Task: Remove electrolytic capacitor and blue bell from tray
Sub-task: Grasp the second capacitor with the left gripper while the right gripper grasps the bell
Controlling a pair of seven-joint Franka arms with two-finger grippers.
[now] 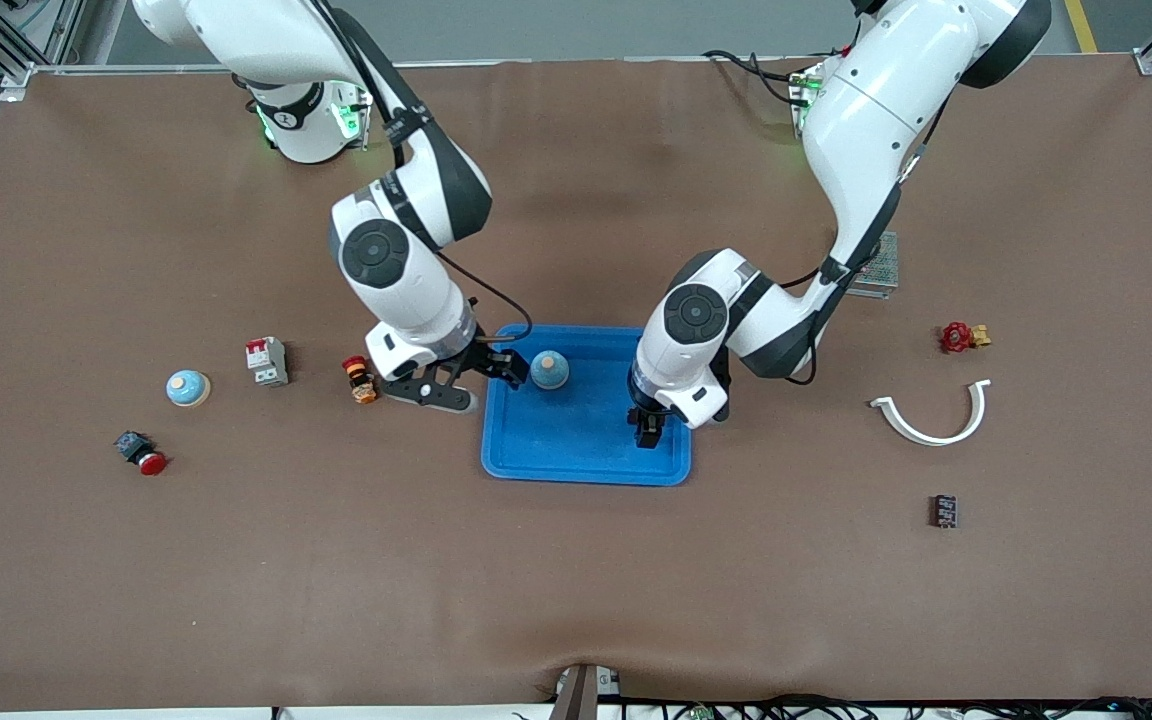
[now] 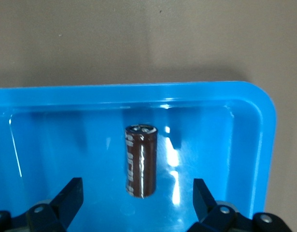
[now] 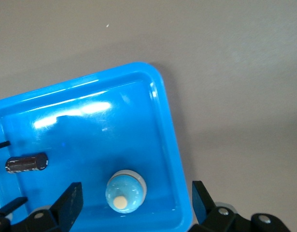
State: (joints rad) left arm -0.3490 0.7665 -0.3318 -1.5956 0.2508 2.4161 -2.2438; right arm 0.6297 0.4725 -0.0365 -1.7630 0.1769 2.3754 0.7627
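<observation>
I should lower my left gripper's fingers about 3 cm before I close on the capacitor. The fingers are still too high to grasp it.
The blue tray (image 1: 586, 455) lies mid-table. A blue bell (image 1: 549, 370) with a cream knob stands in its corner toward the right arm's end. My right gripper (image 1: 486, 385) hovers open over that tray edge; in the right wrist view the bell (image 3: 125, 191) sits between its spread fingers (image 3: 71, 203). My left gripper (image 1: 648, 432) hangs open over the tray's other end and hides the capacitor in the front view. In the left wrist view the brown electrolytic capacitor (image 2: 141, 161) lies on the tray floor, just ahead of the open left gripper (image 2: 137, 200). It also shows as the capacitor (image 3: 26, 163).
Toward the right arm's end lie a second blue bell (image 1: 187, 388), a white circuit breaker (image 1: 267, 361), an orange-red switch (image 1: 360, 380) and a red push button (image 1: 141, 453). Toward the left arm's end are a red valve (image 1: 958, 337), a white curved clip (image 1: 933, 415), a small black part (image 1: 944, 510) and a metal mesh box (image 1: 876, 265).
</observation>
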